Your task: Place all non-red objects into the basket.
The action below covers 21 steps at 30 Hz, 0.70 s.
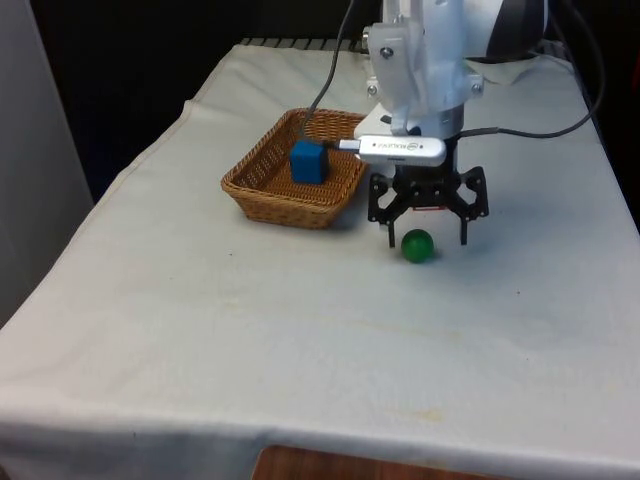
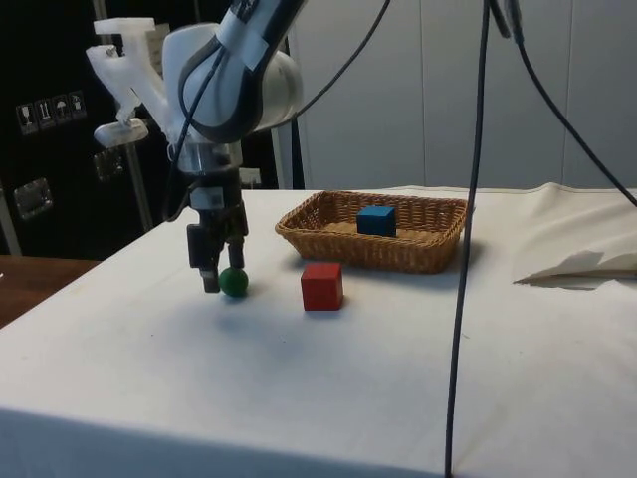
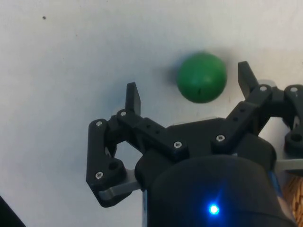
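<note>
The green ball [image 1: 417,245] has to go into the wicker basket [image 1: 262,190], so my gripper will grab the ball by its opposite round sides next.
A green ball [image 1: 417,245] [image 2: 234,282] [image 3: 202,77] lies on the white cloth. My gripper [image 1: 427,238] [image 2: 219,274] [image 3: 189,90] hangs low over it, open, with the ball just off the fingertips and closer to one finger [image 3: 246,78] than the other. Nothing is held. A blue cube [image 1: 308,162] [image 2: 376,220] sits inside the wicker basket [image 1: 262,190] [image 2: 418,257]. A red cube [image 2: 321,287] stands on the cloth behind the ball and to the right of the basket in the front view, where my gripper hides nearly all of it.
In the side view a black cable [image 2: 463,299] hangs down in front of the table. Folded cloth [image 2: 582,264] bunches up past the basket. The table's edge [image 1: 130,170] runs close by the basket on the front view's left.
</note>
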### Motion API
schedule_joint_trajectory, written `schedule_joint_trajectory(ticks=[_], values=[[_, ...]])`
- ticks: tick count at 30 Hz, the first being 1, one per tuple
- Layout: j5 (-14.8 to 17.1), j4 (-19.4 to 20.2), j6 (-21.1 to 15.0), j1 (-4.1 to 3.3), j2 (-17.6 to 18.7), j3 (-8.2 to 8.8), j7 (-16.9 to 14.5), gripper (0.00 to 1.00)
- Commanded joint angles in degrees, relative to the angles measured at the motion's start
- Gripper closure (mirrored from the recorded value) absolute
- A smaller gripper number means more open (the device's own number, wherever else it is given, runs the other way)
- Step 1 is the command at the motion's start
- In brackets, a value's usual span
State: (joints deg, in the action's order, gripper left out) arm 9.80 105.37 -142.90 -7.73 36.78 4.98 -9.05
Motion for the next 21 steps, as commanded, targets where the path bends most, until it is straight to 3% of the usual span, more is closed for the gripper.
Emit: schedule_joint_trajectory(ticks=[1, 16, 18, 19, 21], values=[[0.11, -0.74, 0.06, 0.11, 0.69, -0.06, -0.11, 0.00], [0.17, -1.15, -0.34, 0.46, 2.12, 0.29, -0.92, 0.00], [0.17, -1.15, -0.34, 0.40, 2.06, 0.40, -0.92, 0.11], [0.17, -1.15, -0.29, 0.40, 2.06, 0.46, -0.92, 0.31], [0.00, -1.09, -0.29, 0.23, 2.12, 0.63, -0.74, 0.55]])
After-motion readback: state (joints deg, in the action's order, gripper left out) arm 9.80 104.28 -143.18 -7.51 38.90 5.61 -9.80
